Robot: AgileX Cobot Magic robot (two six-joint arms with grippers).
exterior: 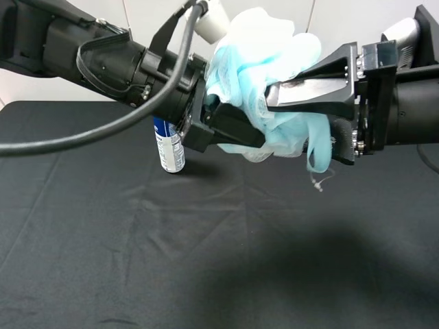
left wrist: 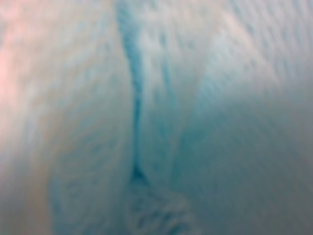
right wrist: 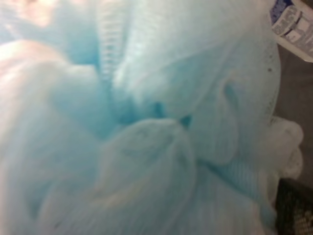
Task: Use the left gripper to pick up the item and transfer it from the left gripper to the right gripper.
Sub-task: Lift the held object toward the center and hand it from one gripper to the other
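My right gripper grabs the light-blue pouf's ruffled mesh body near the ribbon loop next, to take the pouf over from my left gripper.
The item, a fluffy light-blue and white mesh pouf [exterior: 264, 62], hangs high above the table between both arms. My left gripper [exterior: 230, 118] reaches in from the left and is shut on the pouf's left side. My right gripper [exterior: 274, 103] reaches in from the right, with one black wedge finger and its silver plate lying across the front of the pouf; its other finger shows below, partly behind the mesh. The pale ribbon loop [exterior: 317, 161] dangles below. The mesh fills the left wrist view [left wrist: 156, 117] and nearly all of the right wrist view [right wrist: 137, 127], hiding the fingers in the left view and all but a black fingertip in the right.
A blue-capped spray can [exterior: 169, 147] stands on the black tablecloth [exterior: 219, 260] below my left arm; its label shows in a corner of the right wrist view [right wrist: 293, 24]. A thick black cable [exterior: 103, 133] loops under the left arm.
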